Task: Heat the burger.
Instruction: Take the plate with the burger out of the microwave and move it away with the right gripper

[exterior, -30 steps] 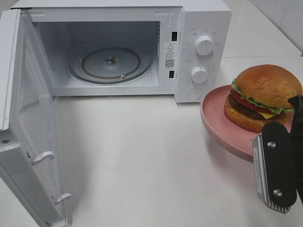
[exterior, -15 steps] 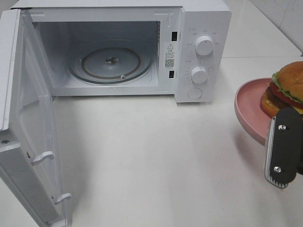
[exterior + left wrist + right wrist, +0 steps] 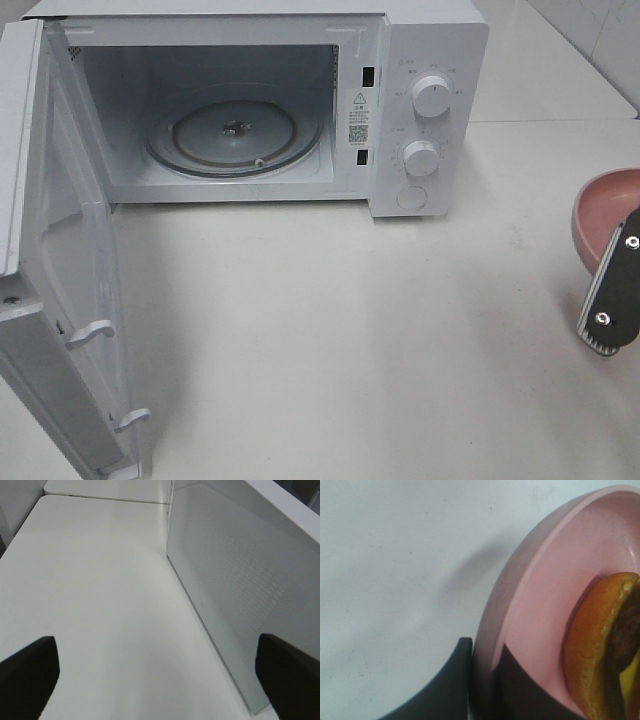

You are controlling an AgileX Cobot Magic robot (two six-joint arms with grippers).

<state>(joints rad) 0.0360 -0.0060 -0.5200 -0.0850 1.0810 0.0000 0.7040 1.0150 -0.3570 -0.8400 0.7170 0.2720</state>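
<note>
It's too early to let go: the pink plate (image 3: 605,200) should stay held in my right gripper until I have lowered it about 12 cm and it rests. For now, in the high view the plate hangs tilted above the white tabletop.
The burger (image 3: 595,645) shows only in the right wrist view: a golden-brown bun edge with a dark patty, lying on the pink plate (image 3: 540,605). My right gripper (image 3: 482,690) is shut on the plate's rim, one dark finger under it and one on top. From the high camera only a slice of the plate (image 3: 605,200) and the right gripper (image 3: 618,270) show at the far right edge; the burger is out of that view. My left gripper (image 3: 160,680) stands open and holds nothing, beside the outer face of the microwave door (image 3: 235,595).
The white microwave (image 3: 430,60) stands at the back, its door (image 3: 60,280) swung wide open on the left and its glass turntable (image 3: 235,130) bare. A white table (image 3: 330,330) stretches in front of it.
My right gripper has carried the plate and burger to the right, away from the microwave; the burger has left the high view. The left arm has not moved.
</note>
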